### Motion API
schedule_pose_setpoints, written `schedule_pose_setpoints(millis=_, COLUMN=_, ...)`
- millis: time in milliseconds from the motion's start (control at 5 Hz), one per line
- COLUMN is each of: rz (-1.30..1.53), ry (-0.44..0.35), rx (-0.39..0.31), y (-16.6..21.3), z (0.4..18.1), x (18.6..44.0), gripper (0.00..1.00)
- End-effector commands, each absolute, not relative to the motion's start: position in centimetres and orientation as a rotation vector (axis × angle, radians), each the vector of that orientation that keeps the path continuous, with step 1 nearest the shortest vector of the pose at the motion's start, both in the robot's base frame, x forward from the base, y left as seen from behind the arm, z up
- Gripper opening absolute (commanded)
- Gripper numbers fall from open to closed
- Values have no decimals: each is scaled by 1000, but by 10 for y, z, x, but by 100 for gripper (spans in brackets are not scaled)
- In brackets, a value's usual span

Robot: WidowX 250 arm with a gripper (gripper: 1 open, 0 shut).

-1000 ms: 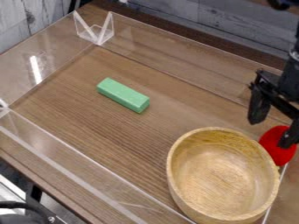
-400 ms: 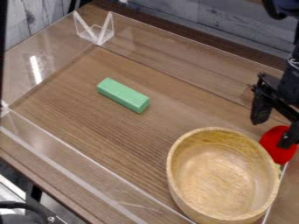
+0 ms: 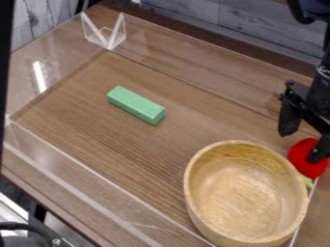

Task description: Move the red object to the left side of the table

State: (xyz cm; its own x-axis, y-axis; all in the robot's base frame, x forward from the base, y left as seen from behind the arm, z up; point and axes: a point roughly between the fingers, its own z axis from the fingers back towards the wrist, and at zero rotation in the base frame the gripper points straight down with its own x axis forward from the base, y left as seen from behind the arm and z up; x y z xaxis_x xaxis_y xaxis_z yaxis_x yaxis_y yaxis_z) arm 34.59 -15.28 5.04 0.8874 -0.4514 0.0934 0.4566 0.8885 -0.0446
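Observation:
My gripper takes hold of the red object by its rounded red body (image 3: 306, 155) next, to move it to the table's left side.
The red object (image 3: 307, 157) lies at the far right edge of the table (image 3: 154, 145), just behind the rim of the wooden bowl; only part of it shows. My gripper (image 3: 304, 125) hangs right over it, black fingers pointing down and open, one finger (image 3: 288, 118) to the red object's left and the other at the frame's edge. Nothing is held between them.
A large round wooden bowl (image 3: 245, 199) fills the front right corner. A green rectangular block (image 3: 135, 105) lies left of the middle. Low clear acrylic walls (image 3: 103, 34) edge the tabletop, with a corner piece at the back left.
The gripper has shifted very slightly to the right and down over the red object. The red object has shifted slightly, showing its green end, and a dark shape has come in at the left edge; everything else stays put.

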Motion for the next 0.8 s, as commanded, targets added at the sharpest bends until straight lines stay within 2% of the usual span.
schedule_pose_setpoints(millis=0, rz=-472, ry=-168, rx=-79, y=-153, z=70, x=362, gripper=100)
schedule_pose_setpoints(millis=600, rz=-468, ry=-177, rx=-73, y=-151, z=56, x=373, gripper=100)
